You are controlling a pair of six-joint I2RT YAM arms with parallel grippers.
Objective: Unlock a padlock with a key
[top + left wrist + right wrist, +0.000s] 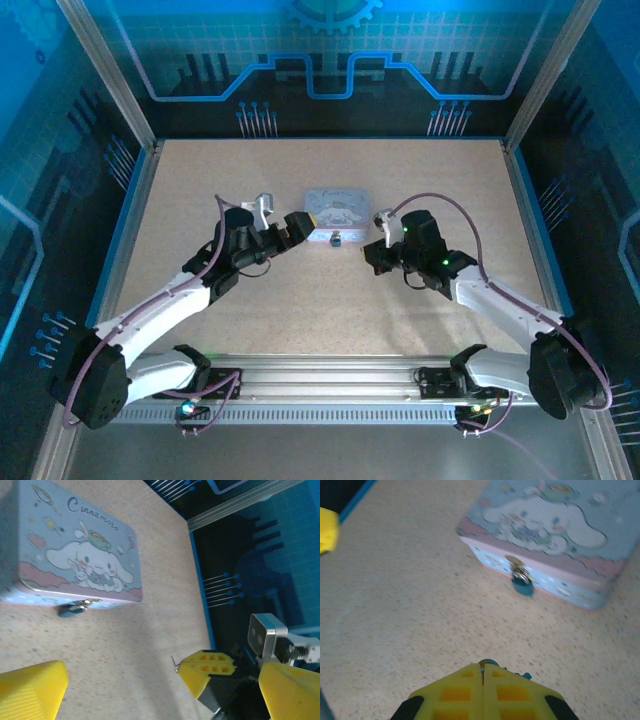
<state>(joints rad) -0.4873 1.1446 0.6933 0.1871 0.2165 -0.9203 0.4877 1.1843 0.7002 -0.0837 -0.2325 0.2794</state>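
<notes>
My left gripper should next grip the key (489, 663) by its exposed thin tip (524, 675), so the key's other end stays free for my right gripper to regrasp and unlock.
The padlock (521, 582) is tiny and dark teal with a metal glint. It hangs from the front latch of the pale cartoon tin (545, 525); it is also seen from above (336, 239) and as a dark padlock under the tin's edge (70, 609). My right gripper (482, 667) is shut on the key (489, 663), whose thin tip pokes out between the yellow pads. It hovers above the table short of the padlock. The key (174, 662) also sticks out of the right gripper (192, 669) in the left wrist view. My left gripper (160, 680) is open, left of the tin, holding nothing.
The tin (337, 211) lies at the middle of the speckled table (330, 300), between the left gripper (297, 227) and the right gripper (371, 249). A blue rim and a dark wall (240, 555) bound the table. One left finger (327, 530) shows at the edge.
</notes>
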